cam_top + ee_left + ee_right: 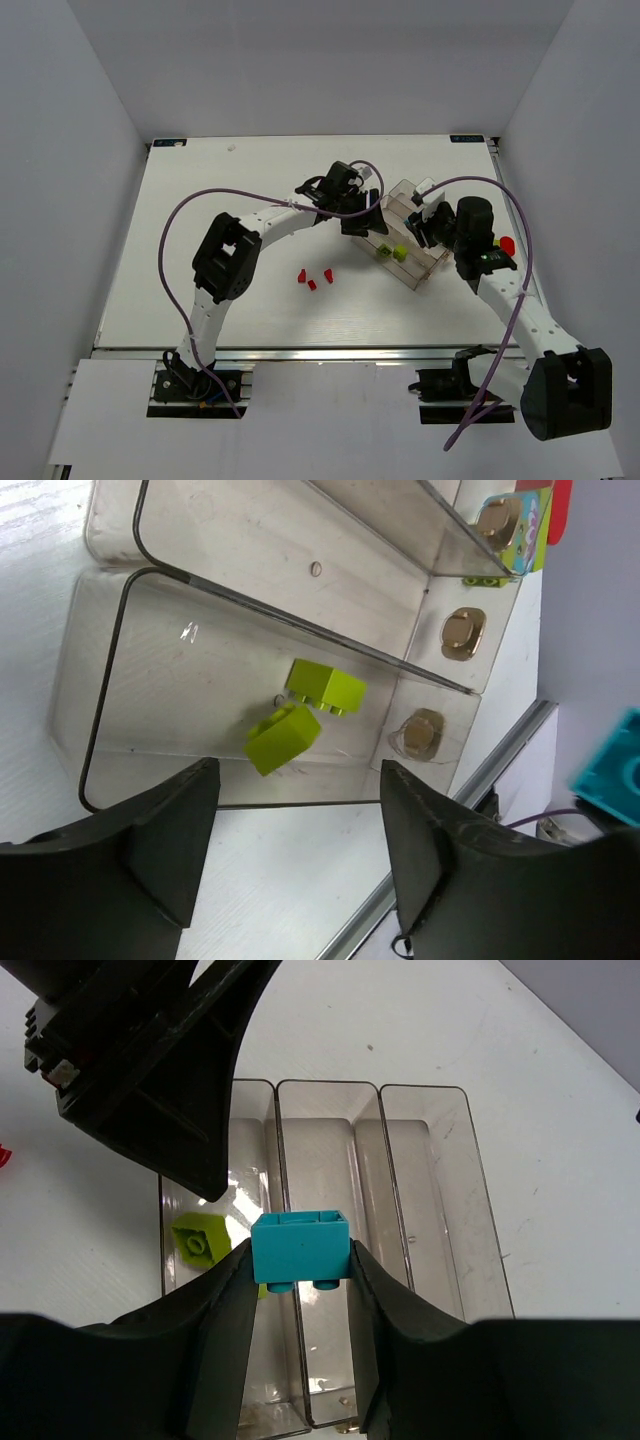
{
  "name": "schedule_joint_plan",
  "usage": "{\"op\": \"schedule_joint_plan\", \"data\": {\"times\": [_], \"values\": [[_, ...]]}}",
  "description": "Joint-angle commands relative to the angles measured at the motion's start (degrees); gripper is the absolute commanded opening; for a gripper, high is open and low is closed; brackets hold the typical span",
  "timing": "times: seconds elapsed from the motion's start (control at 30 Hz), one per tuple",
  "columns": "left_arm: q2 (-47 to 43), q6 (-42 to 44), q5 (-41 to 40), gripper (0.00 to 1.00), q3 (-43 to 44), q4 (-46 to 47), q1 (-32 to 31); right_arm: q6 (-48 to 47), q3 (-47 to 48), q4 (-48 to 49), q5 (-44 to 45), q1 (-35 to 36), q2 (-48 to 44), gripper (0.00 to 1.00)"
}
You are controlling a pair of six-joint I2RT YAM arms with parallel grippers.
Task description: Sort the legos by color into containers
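My right gripper should stay closed on the cyan-blue brick (300,1248) and first go about 9 cm down and about 2 cm to the right, until it is above a section of the tray, as the brick would likely hit the tray's divider below if I opened now.
The clear divided tray (422,264) lies right of the table's middle. Two yellow-green bricks (383,252) (398,253) lie in its near-left compartment, also seen in the left wrist view (326,687) (283,738). My right gripper (300,1260) is shut on a cyan-blue brick (300,1248) and holds it above the tray's middle compartments (430,1160). My left gripper (300,840) is open and empty, just beside the compartment with the yellow-green bricks. Three red bricks (312,279) lie on the table left of the tray.
Both gripper heads crowd the tray, the left (372,218) on its left and the right (428,222) over it. A red piece (508,244) lies right of the right arm. The table's metal front edge (500,770) runs near the tray.
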Motion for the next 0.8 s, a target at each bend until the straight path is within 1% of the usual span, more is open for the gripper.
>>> {"op": "schedule_joint_plan", "data": {"times": [0.0,0.1,0.17,0.2,0.3,0.33,0.4,0.43,0.47,0.5,0.53,0.57,0.63,0.67,0.73,0.77], "values": [[-1.59,1.04,0.54,0.75,3.17,-0.91,-0.25,1.30,0.15,-0.02,-1.41,-0.56,1.19,0.00],[-2.12,1.04,1.51,0.75,4.75,-0.83,-0.25,2.53,1.03,-1.34,-1.77,-1.17,3.91,0.00],[-3.00,1.13,2.48,0.75,4.93,-0.04,-0.25,5.16,2.79,-1.34,-0.02,-1.18,7.06,0.00],[-3.61,1.30,2.57,0.75,4.93,0.05,-0.25,5.43,3.84,-4.82,0.60,-1.26,8.30,0.00],[-7.91,2.70,2.92,0.75,3.18,1.28,0.28,7.02,7.09,-7.57,1.92,-1.53,12.70,0.00],[-10.79,3.41,2.84,0.75,1.17,1.98,0.89,6.93,7.36,-7.93,1.75,-1.70,13.23,0.02],[-14.23,7.26,1.44,0.76,-1.04,1.20,0.89,7.19,7.54,-7.50,2.09,-1.62,14.29,0.09],[-15.90,8.93,0.73,0.80,-3.74,0.06,0.89,7.28,7.54,-7.15,2.62,-1.70,14.38,0.13],[-19.23,12.26,-1.54,0.81,-5.34,-0.64,0.89,7.37,7.54,-6.80,3.32,-1.53,14.64,0.17],[-20.91,13.77,-2.78,0.83,-6.83,-1.26,0.89,7.28,7.54,-6.53,3.85,-1.61,14.99,0.18],[-22.76,15.09,-3.75,0.85,-10.85,-2.31,1.42,7.28,7.54,-6.36,4.29,-1.70,15.51,0.18],[-26.26,17.28,-5.93,0.85,-12.72,-2.76,1.42,7.28,7.45,-6.09,4.73,-1.36,15.87,0.18],[-29.53,19.14,-8.58,0.87,-16.41,-4.33,1.42,7.19,7.72,-5.74,5.70,-1.70,17.01,0.19],[-31.20,20.45,-9.55,0.88,-20.08,-4.52,1.42,7.19,7.89,-5.83,6.05,-1.62,17.36,0.21],[-35.77,21.25,-12.97,0.90,-23.53,-5.30,1.95,7.37,8.33,-5.74,6.58,-1.70,18.41,0.31],[-37.00,21.78,-13.94,0.93,-26.85,-5.57,1.95,7.37,8.59,-6.09,6.67,-1.70,18.68,0.48]]}}
